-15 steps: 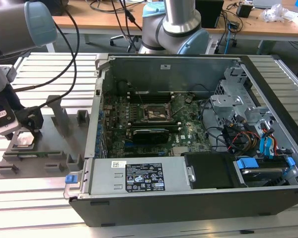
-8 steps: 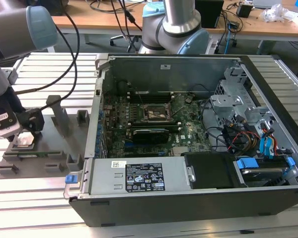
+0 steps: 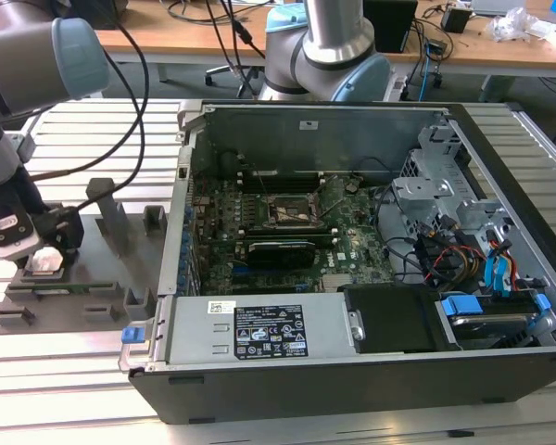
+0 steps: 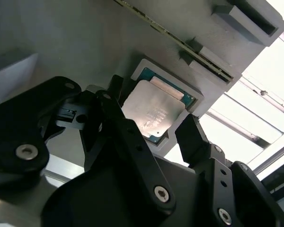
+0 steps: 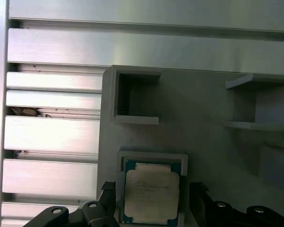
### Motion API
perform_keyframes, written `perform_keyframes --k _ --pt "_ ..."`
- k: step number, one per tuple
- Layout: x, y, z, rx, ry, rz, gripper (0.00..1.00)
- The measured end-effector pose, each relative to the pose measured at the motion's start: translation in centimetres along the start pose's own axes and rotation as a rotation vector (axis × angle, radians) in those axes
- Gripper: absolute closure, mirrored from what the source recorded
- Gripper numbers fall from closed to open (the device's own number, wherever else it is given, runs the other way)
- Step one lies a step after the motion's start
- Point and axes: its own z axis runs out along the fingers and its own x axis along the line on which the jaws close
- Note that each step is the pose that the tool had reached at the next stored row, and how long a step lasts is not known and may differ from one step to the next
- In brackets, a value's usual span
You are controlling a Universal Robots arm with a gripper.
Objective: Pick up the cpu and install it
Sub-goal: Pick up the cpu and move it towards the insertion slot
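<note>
The grey nest's sides wrap the cpu's corners, so my gripper should next pick the cpu up by its opposite side edges at the nest's open gaps to install it.
The cpu (image 3: 44, 262) is a small silvery square chip lying flat in a raised grey nest on the fixture plate (image 3: 97, 278), at the exterior view's left. My gripper (image 3: 39, 252) hangs low right over it. In both wrist views the cpu (image 4: 154, 111) (image 5: 151, 191) lies between the two black fingers (image 4: 191, 135) (image 5: 107, 198), which stand apart on either side of its nest. The gripper (image 4: 154, 106) (image 5: 152, 190) is open, with a gap between each finger and the chip. The dark socket frame (image 3: 295, 211) sits on the motherboard inside the open computer case (image 3: 352, 371).
Grey upright posts and slots (image 3: 107, 213) rise from the fixture plate close to the gripper. A long black card (image 3: 280, 250) lies below the socket. Cables and a drive cage (image 3: 445, 204) crowd the case's right side. My robot arm's base (image 3: 324, 46) stands behind the case.
</note>
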Motion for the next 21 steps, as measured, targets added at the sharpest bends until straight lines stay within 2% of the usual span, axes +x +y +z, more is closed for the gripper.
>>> perform_keyframes --k 7,8,10,21 --pt "0.0 0.01 0.02 0.0002 0.0 0.006 0.29" --pt "0.0 0.01 0.02 0.0003 0.0 0.006 0.43" --pt "0.0 0.01 0.02 0.0003 0.0 0.006 0.45" --pt "0.0 0.01 0.01 0.0004 -0.0002 0.007 0.45"
